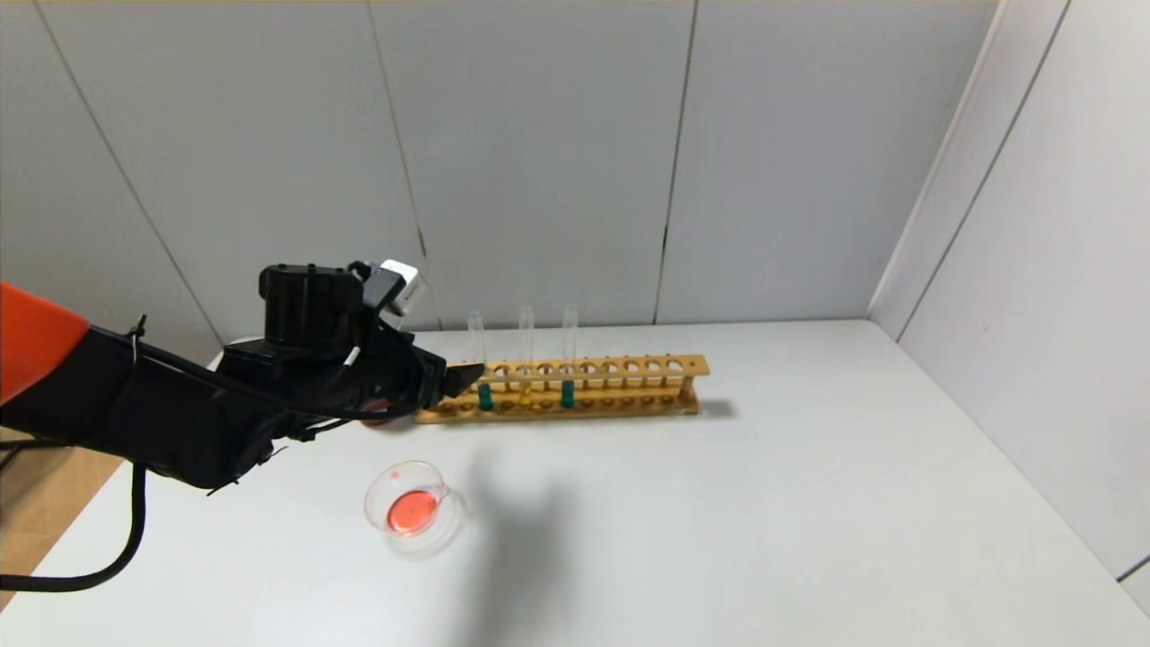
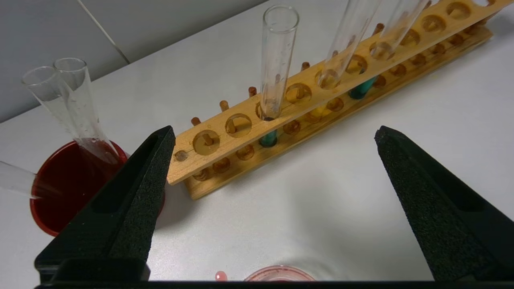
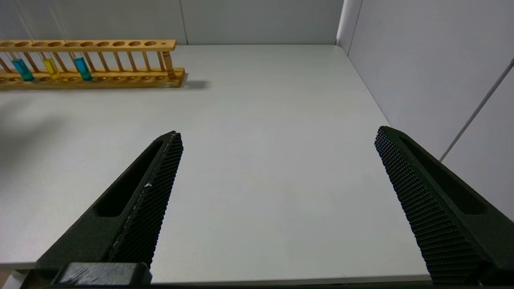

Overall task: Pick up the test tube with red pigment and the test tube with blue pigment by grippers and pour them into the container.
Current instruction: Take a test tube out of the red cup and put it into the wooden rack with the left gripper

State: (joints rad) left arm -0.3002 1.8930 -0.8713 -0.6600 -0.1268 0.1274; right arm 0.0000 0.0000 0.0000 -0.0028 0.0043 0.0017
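Next, my left gripper grabs the test tube by its bare glass above the rack, as the rack's wooden bars close around the tube's lower end.
My left gripper (image 1: 460,374) is open and empty, hovering at the left end of the wooden rack (image 1: 629,367), behind the container. In the left wrist view its fingers (image 2: 152,168) spread wide before the rack (image 2: 225,136). The container (image 1: 409,508), a clear glass dish, holds red liquid; its rim shows in the left wrist view (image 2: 279,276). The bluer tube (image 1: 567,394) stands third in the rack, and also shows in the right wrist view (image 3: 82,68). No tube with red liquid shows. My right gripper (image 3: 278,132) is open and empty over the table's front right.
A teal-green tube (image 1: 485,395) and a yellow tube (image 1: 526,388) stand in the rack. A dark red cup (image 2: 60,192) left of the rack holds three empty tubes (image 2: 76,92). A red droplet (image 2: 221,275) lies beside the dish. Walls stand behind and to the right.
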